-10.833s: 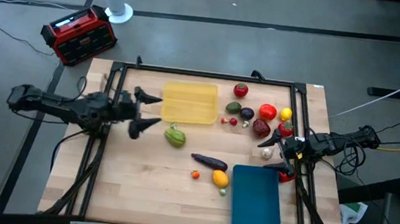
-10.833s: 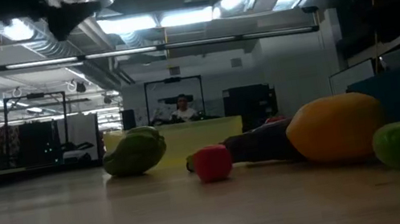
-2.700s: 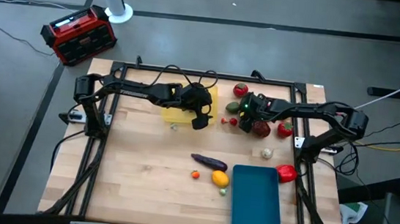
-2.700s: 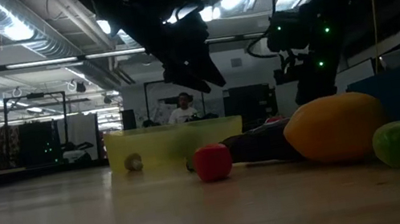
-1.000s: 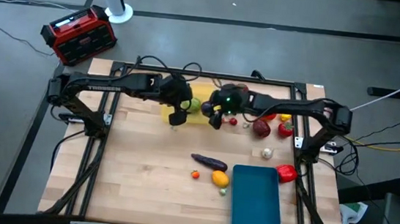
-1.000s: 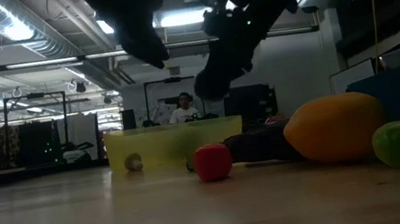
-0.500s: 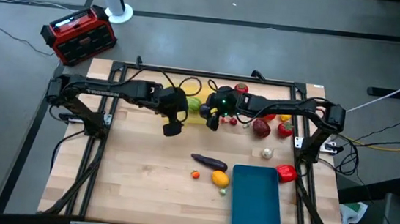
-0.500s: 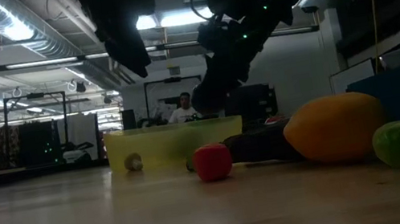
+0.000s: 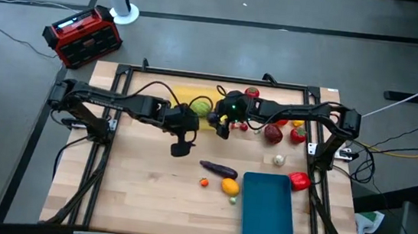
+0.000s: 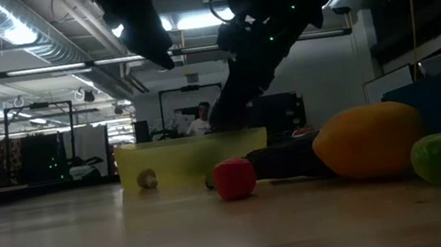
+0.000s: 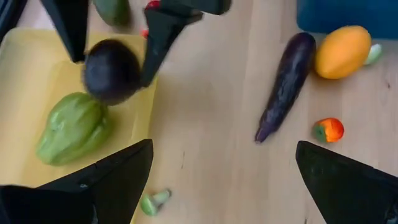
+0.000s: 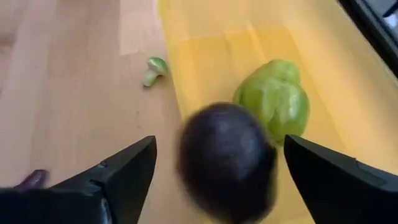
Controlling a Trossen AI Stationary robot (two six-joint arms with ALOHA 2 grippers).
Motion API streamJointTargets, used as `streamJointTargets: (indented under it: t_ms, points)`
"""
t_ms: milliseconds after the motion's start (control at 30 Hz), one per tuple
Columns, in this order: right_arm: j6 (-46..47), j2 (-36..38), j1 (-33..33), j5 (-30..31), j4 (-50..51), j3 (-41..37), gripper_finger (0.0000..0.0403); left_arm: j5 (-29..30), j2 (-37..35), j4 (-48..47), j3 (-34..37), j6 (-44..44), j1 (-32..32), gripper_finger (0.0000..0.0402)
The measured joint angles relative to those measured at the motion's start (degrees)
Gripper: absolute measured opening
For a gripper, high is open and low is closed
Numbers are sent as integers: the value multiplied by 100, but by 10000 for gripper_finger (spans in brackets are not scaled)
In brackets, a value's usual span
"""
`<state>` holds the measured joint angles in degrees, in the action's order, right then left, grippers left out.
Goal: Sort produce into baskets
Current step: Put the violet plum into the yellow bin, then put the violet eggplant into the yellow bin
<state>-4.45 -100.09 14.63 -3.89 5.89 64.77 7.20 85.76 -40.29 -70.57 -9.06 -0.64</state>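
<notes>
The left gripper will next sort the purple eggplant into the yellow tray [image 9: 184, 93], and it will grab the eggplant by its slimmer end [image 9: 209, 165] to do so.
My right gripper [image 9: 221, 127] is open over the right edge of the translucent yellow tray [image 9: 184, 93]. A dark purple round fruit [image 12: 227, 162] is between its fingertips, blurred, with a gap on each side; it also shows in the left wrist view [image 11: 112, 71]. A chayote [image 12: 273, 99] lies in the tray. My left gripper [image 9: 181, 146] is open and empty over bare wood, near the tray's near edge. A purple eggplant [image 9: 219, 169], an orange fruit [image 9: 230, 186] and a small tomato [image 9: 203, 182] lie beside the teal tray [image 9: 268, 209].
Red tomatoes and peppers [image 9: 277, 127] lie at the far right, with garlic [image 9: 279, 160] and a red pepper [image 9: 300, 181] nearer. A small green piece [image 11: 152, 200] lies on the wood by the yellow tray. A red-and-black box [image 9: 82, 36] stands off the table's far left.
My left gripper has gone from the yellow tray toward the table's near edge, out over the wood. My right gripper has gone down toward the yellow tray's right edge.
</notes>
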Motion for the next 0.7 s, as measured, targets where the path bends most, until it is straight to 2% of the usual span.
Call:
streamJointTargets:
  t_ms: [267,433,567,700]
  points:
    - [-2,0,0,239,4,0,370,10,30,72,0,-241,-163,389]
    - [-28,15,0,239,98,59,370,9,245,557,4,-248,-350,389]
    - [-37,122,0,307,791,537,369,6,593,1021,7,-76,-541,389]
    - [-113,296,0,556,2125,1269,370,2,961,1203,11,187,-692,389]
